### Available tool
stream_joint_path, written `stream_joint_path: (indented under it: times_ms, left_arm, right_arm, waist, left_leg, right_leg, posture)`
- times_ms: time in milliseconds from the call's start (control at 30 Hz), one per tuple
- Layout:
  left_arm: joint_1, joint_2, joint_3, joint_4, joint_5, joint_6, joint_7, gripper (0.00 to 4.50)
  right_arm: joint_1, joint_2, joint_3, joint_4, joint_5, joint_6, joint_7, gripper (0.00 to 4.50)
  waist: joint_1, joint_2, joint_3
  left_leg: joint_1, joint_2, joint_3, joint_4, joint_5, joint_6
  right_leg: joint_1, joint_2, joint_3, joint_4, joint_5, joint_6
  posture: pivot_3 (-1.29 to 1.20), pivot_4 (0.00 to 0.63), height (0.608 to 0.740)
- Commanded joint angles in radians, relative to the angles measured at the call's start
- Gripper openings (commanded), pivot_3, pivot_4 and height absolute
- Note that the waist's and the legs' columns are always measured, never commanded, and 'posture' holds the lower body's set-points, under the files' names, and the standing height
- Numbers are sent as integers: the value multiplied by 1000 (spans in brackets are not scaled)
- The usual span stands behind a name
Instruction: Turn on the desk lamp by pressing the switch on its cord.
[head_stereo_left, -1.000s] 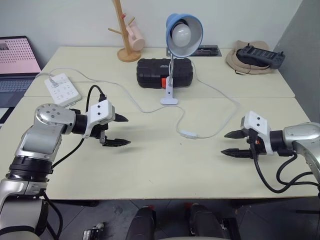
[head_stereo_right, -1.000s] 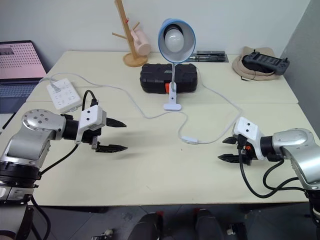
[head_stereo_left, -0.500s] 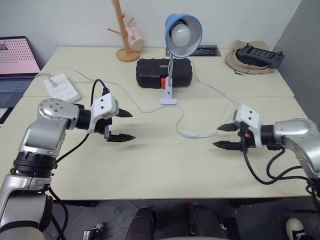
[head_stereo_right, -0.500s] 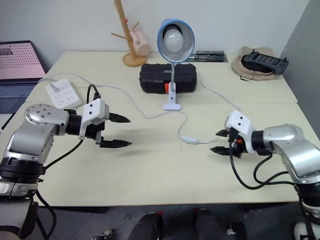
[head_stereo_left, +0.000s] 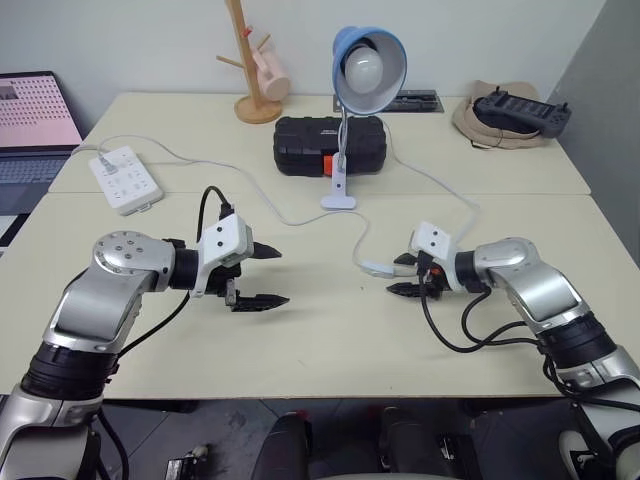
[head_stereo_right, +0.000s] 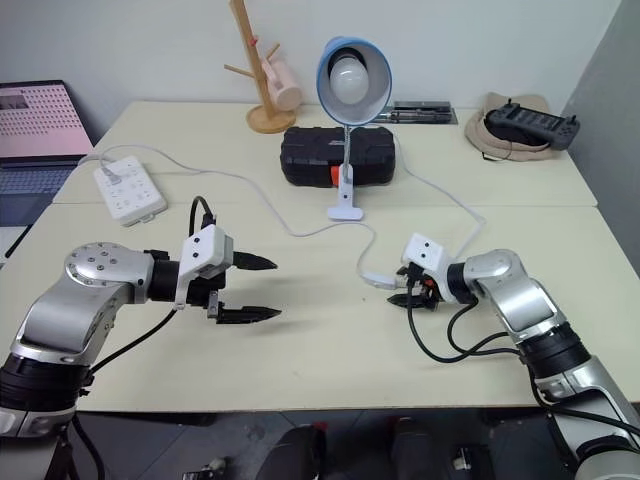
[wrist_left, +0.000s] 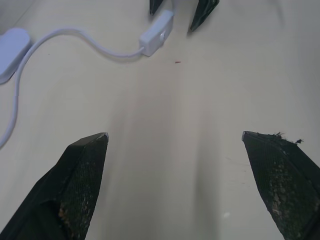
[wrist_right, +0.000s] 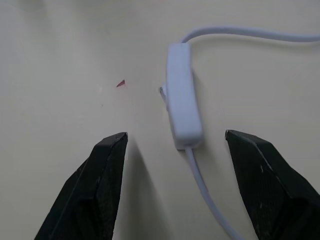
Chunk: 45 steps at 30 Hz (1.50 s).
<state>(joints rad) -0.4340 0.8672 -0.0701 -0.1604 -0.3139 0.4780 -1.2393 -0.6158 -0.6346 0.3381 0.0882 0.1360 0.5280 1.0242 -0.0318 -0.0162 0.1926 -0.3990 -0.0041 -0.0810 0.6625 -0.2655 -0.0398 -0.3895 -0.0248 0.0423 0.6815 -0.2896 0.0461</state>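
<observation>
My fingers are low beside the white switch's near end (head_stereo_left: 388, 273) (wrist_right: 187, 135), so my right gripper should close on the switch now.
The desk lamp (head_stereo_left: 368, 62), blue-shaded with an unlit white bulb, stands clipped upright at the table's middle back. Its thin white cord (head_stereo_left: 300, 217) loops across the table to the small white switch (head_stereo_left: 375, 267), which lies flat on the tabletop. My right gripper (head_stereo_left: 393, 275) is open and low over the table. In the right wrist view the switch (wrist_right: 183, 110) has its near end between my fingertips (wrist_right: 107, 150), touching neither. My left gripper (head_stereo_left: 283, 276) hovers open and empty left of the switch, pointing toward it; the switch (wrist_left: 156, 35) lies well ahead in the left wrist view.
A white power strip (head_stereo_left: 125, 179) lies at the left, and a black case (head_stereo_left: 329, 145) sits behind the lamp's base. A wooden mug tree with a pink cup (head_stereo_left: 255, 80) stands at the back. A laptop (head_stereo_left: 35, 125) is far left, a hat with a controller (head_stereo_left: 505, 115) far right.
My right gripper has swung left and forward to the switch, its fingers now on either side of the switch's end. My left gripper has drifted a little right. Both stayed open.
</observation>
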Motion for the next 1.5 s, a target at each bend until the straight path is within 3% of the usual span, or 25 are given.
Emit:
stream_joint_path:
  times_ms: [33,167,467,667,800,900,1000,1067,1167,1267,1500]
  left_arm:
    - [3,7,43,-46,-29,11,25,4500]
    - [26,9,49,-60,-33,10,42,4500]
    - [40,2,48,-57,-37,-1,67,4500]
    - [52,-29,55,-69,-72,51,108,4500]
    - [19,-152,166,-110,-341,373,231,4500]
    - [12,-211,210,-136,-446,492,303,4500]
    - [-7,-335,277,-134,-628,627,430,4500]
    - [-44,-472,341,-90,-781,667,568,4500]
    - [-87,-618,382,-32,-911,675,719,4500]
    - [-98,-697,357,-24,-948,663,787,4500]
    - [-112,-755,332,-16,-1030,652,850,4500]
  right_arm:
    - [-34,17,-8,16,-5,-30,26,3274]
    - [-42,29,-12,39,-6,-39,39,2763]
    - [-32,28,-24,64,-24,-63,48,355]
    - [-19,53,-98,-5,59,64,24,354]
    - [-64,106,-365,-167,385,479,-22,354]
    - [-85,127,-505,-241,546,680,-74,354]
    - [-108,128,-668,-285,722,880,-107,354]
    - [-111,115,-737,-302,795,983,-129,354]
    - [-106,119,-782,-317,844,1060,-177,354]
    - [-104,145,-802,-326,863,1077,-234,354]
    - [-94,167,-823,-333,931,1086,-330,354]
  waist:
    - [0,0,0]
    - [-1,0,0]
    - [-1,0,0]
    - [0,0,0]
    - [0,0,0]
    - [0,0,0]
    - [4,0,0]
    - [6,0,0]
    - [9,-1,-1]
    - [1,-1,-2]
    - [0,-1,-2]
  left_leg:
    - [0,0,0,0,0,0]
    - [0,0,0,0,0,0]
    - [0,0,0,0,0,0]
    - [0,0,0,0,0,0]
    - [0,2,-2,0,0,0]
    - [-1,2,-3,1,0,0]
    - [0,1,-4,0,0,0]
    - [0,1,-4,1,0,0]
    - [0,-1,-5,2,0,0]
    - [0,-2,-3,2,0,0]
    - [0,-2,0,1,0,0]
  right_leg:
    - [0,0,0,0,0,0]
    - [0,0,0,0,0,0]
    - [0,0,0,0,0,0]
    - [0,0,0,0,0,0]
    - [0,-1,0,1,0,0]
    - [0,-1,-1,1,0,0]
    - [1,-1,-1,0,0,0]
    - [1,-3,-2,0,0,0]
    - [2,-5,-3,0,0,0]
    - [2,-5,-2,1,0,1]
    - [1,-2,0,1,0,0]
  posture:
    - [0,150,740]
    - [0,150,740]
    - [0,150,740]
    - [0,150,740]
    - [0,150,740]
    - [0,150,740]
    - [0,150,740]
    - [0,150,740]
    - [0,150,740]
    - [0,150,740]
    - [0,150,740]
